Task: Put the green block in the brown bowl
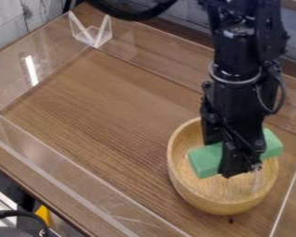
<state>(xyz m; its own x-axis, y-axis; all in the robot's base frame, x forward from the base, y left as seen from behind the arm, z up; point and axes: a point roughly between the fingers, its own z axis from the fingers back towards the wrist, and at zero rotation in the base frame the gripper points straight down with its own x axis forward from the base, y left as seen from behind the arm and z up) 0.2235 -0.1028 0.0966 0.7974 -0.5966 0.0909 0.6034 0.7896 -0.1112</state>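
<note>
The green block [210, 161] is hanging tilted inside the brown bowl's rim and would stay in the bowl, so my gripper should open.
The green block [210, 161] hangs tilted over the hollow of the brown bowl [198, 190], its two ends showing left and right of the black fingers. My gripper [240, 157] points straight down and is shut on the block's middle. The bowl stands at the lower right of the wooden table, and the black arm rises from it toward the top of the view. The block is still held above the bowl's floor by the fingers.
A low clear acrylic wall [64, 190] borders the wooden table [101, 102] on the near and left sides. A small clear stand [90, 31] sits at the far left corner. The table's right edge runs close behind the bowl.
</note>
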